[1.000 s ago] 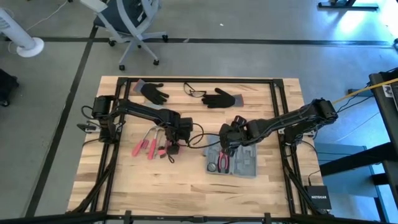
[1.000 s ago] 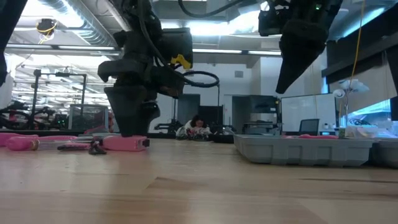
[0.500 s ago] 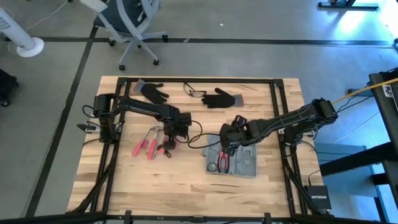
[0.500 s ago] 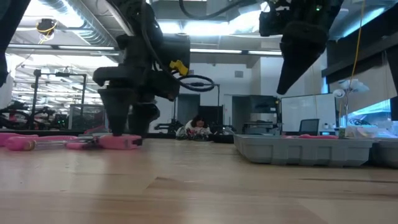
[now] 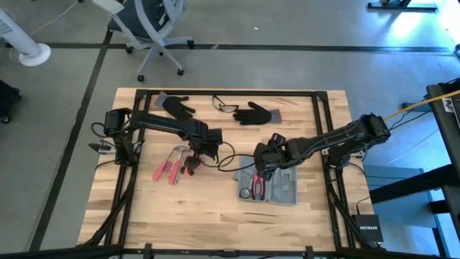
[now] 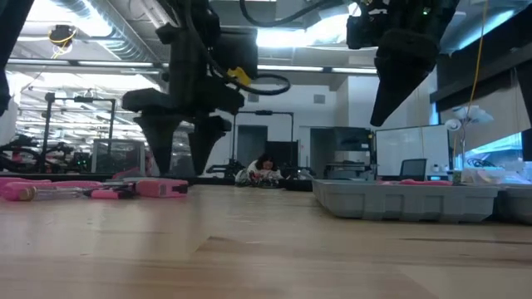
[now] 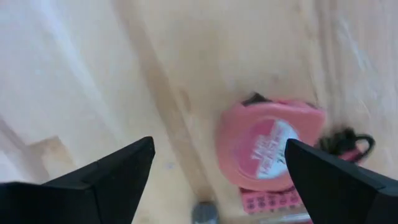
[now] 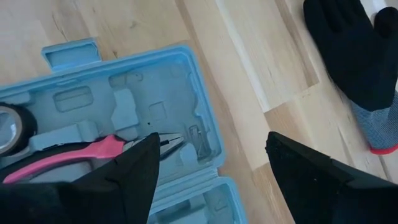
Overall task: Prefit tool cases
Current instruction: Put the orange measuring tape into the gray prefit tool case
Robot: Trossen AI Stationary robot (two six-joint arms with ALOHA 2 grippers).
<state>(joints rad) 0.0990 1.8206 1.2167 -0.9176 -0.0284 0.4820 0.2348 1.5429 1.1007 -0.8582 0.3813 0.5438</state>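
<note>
The pink tape measure needs to fit into the tool case [image 5: 269, 185], so my left gripper should next pick up the tape measure by its rounded side edges.
The grey-blue tool case [image 5: 269, 185] lies open and flat on the table's right half; its moulded slots [image 8: 124, 118] hold pink-handled pliers [image 8: 68, 163] and a roll of tape [image 8: 5, 138]. My right gripper [image 8: 211, 177] hangs open above the case's far left corner, slanting down, touching nothing. My left gripper [image 6: 179, 145] stands open, pointing down, above a pink tape measure [image 7: 267, 146] that lies flat on the wood left of centre. It touches nothing.
Loose red-handled tools [image 5: 169, 165] lie left of the tape measure [image 5: 190, 164]. Two black gloves [image 5: 176, 106] [image 5: 255, 114] and a pair of glasses [image 5: 224, 106] lie along the far edge. One glove [image 8: 354, 50] lies just beyond the case.
My left gripper has risen from around the pink tape measure and drawn a little toward the far edge, rolling about its own axis; its fingers stay open. The tape measure stays on the table. My right arm has kept still.
</note>
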